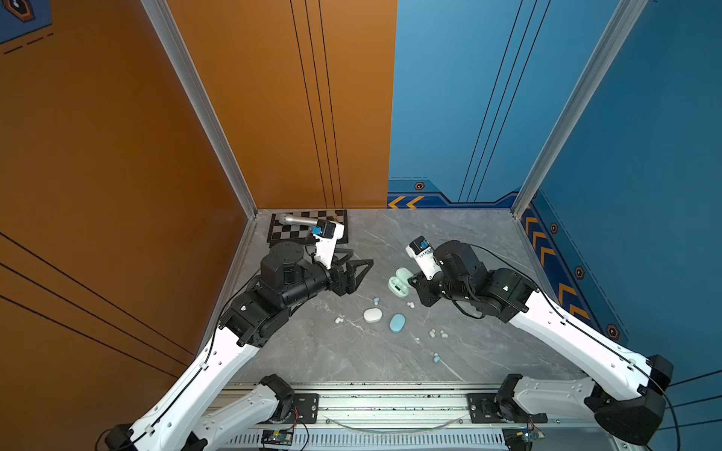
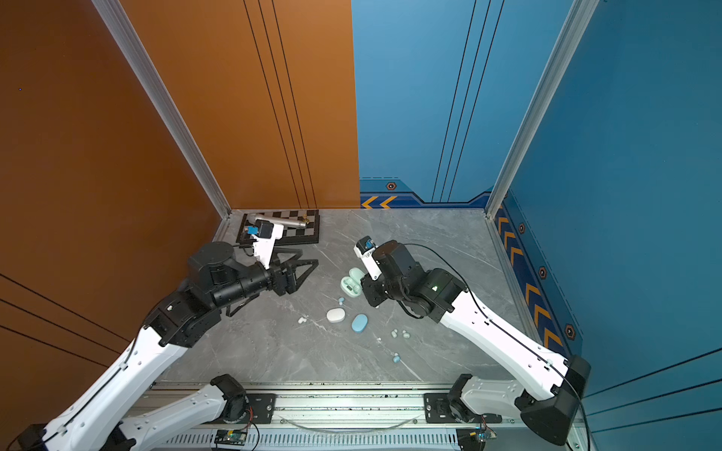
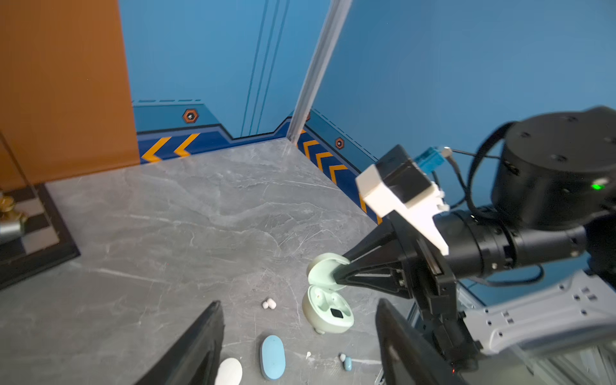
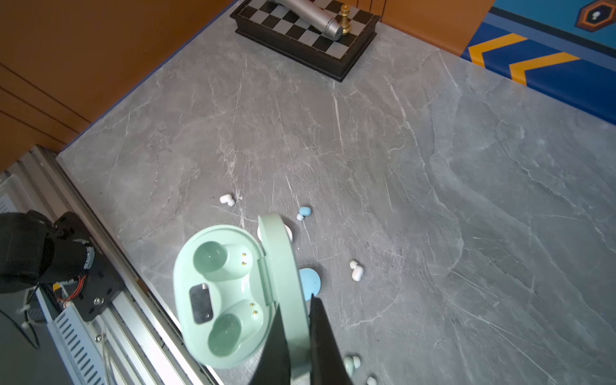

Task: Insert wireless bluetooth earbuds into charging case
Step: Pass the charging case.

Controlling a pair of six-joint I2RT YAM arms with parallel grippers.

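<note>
My left gripper grabs the mint charging case's upright lid next, opposite my right gripper, which leaves both sockets open for the earbuds to go in.
The mint green charging case (image 1: 397, 284) (image 2: 350, 286) is held open above the middle of the table, both of its sockets (image 4: 213, 256) empty. My right gripper (image 4: 296, 306) is shut on its upright lid (image 3: 325, 270). Loose earbuds lie around it: a white one, another white one (image 4: 356, 271), a pale blue one (image 4: 304, 211), a mint pair (image 1: 437, 334) and a pale blue one (image 3: 346, 363). My left gripper (image 1: 357, 262) (image 3: 300, 305) hovers open left of the case, holding nothing.
A shut white case (image 1: 372, 315) and a shut blue case (image 1: 397, 323) lie in front of the mint one. A chessboard (image 1: 281, 230) with a silver cylinder (image 1: 297, 220) and a gold piece (image 4: 346, 18) sits in the back left corner. A metal rail (image 1: 390, 406) runs along the front.
</note>
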